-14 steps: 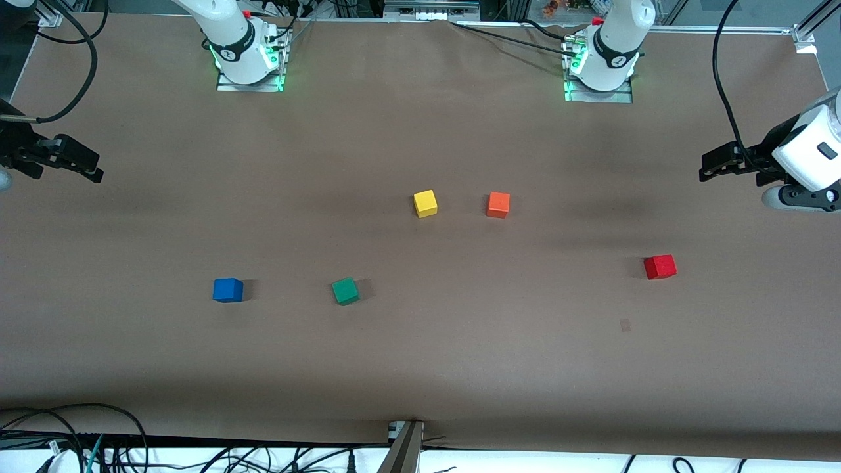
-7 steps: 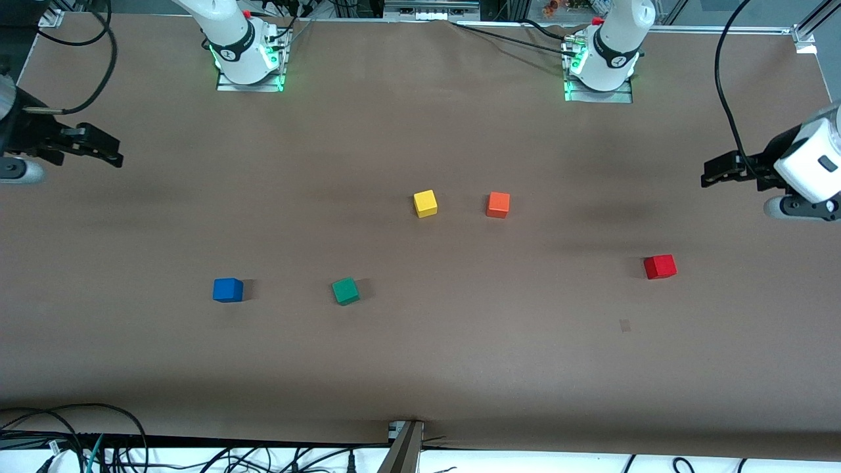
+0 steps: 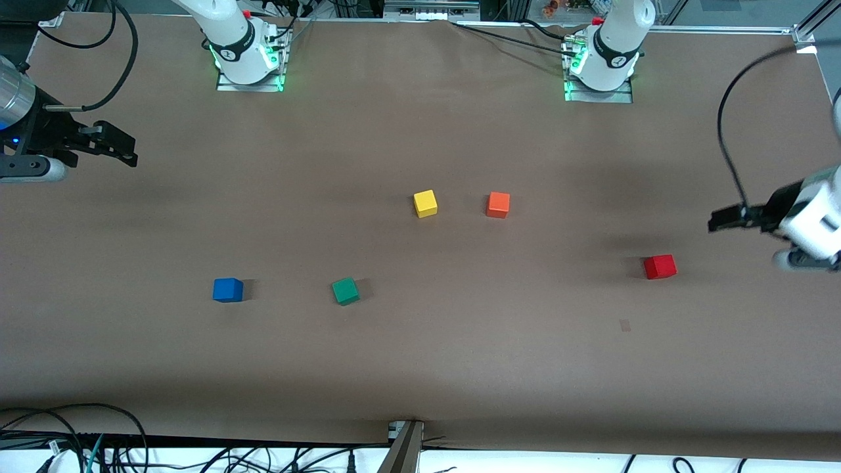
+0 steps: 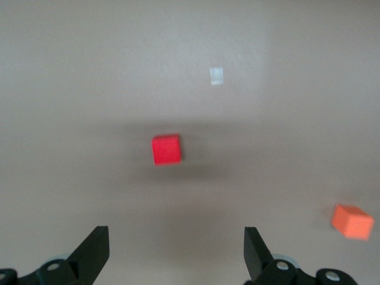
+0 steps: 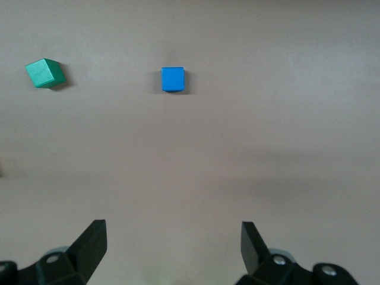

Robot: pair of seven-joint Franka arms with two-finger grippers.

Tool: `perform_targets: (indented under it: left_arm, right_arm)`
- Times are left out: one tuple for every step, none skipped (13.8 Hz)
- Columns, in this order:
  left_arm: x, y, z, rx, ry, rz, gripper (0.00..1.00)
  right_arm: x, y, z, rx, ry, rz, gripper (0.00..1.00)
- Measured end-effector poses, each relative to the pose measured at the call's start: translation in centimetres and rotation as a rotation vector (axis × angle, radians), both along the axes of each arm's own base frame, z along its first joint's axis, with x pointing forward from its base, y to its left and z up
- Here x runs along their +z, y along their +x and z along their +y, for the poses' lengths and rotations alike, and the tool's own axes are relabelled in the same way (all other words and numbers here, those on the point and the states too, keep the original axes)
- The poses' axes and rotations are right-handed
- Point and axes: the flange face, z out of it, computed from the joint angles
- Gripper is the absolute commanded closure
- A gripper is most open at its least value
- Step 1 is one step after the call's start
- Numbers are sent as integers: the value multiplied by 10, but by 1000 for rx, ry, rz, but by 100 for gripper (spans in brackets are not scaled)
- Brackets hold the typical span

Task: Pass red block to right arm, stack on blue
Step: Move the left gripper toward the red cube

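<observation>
I need to pick up the red block [image 3: 659, 267] by two opposite sides with my left gripper next, to pass it to the right arm [image 3: 59, 130].
The red block [image 3: 659, 267] lies on the brown table toward the left arm's end; it also shows in the left wrist view [image 4: 166, 149]. My left gripper [image 3: 717, 220] is open and empty, in the air over the table near that block, apart from it; in its own view [image 4: 176, 249] the fingers stand wide. The blue block [image 3: 227, 290] lies toward the right arm's end and shows in the right wrist view [image 5: 173, 79]. My right gripper [image 3: 128, 154] is open and empty, over the table edge at its end; its own view [image 5: 173, 240] shows bare table between the fingers.
A green cube [image 3: 345, 290] lies beside the blue block, toward the middle. A yellow cube [image 3: 425, 203] and an orange cube [image 3: 498, 204] lie mid-table, farther from the front camera. A small pale patch [image 3: 625, 324] marks the table near the red block.
My left gripper has moved down the front view toward the red block. My right gripper has come in from the table edge toward the middle. No block has moved.
</observation>
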Motion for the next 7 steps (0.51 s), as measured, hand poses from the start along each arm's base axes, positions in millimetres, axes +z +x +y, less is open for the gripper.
perform_targets:
  left_arm:
    - [-27,11,6,8,0,0,0]
    - [-54,19,12,16,0,8,0]
    - [-79,25,17,23,-1,17,0]
    - [-104,30,22,30,-1,22,0]
    - [-126,34,28,38,-1,22,0]
    - [-148,37,34,46,0,19,0]
    - [-167,37,37,51,0,14,0]
  right_arm:
    - [0,0,0,1,0,-1,0]
    - [1,0,1,2,0,-3,0]
    - [1,0,2,6,1,-3,0]
    - [1,0,7,14,1,-5,0]
    - [1,0,13,25,1,-7,0]
    - [2,0,19,36,1,-11,0]
    - [2,-1,22,41,1,-12,0]
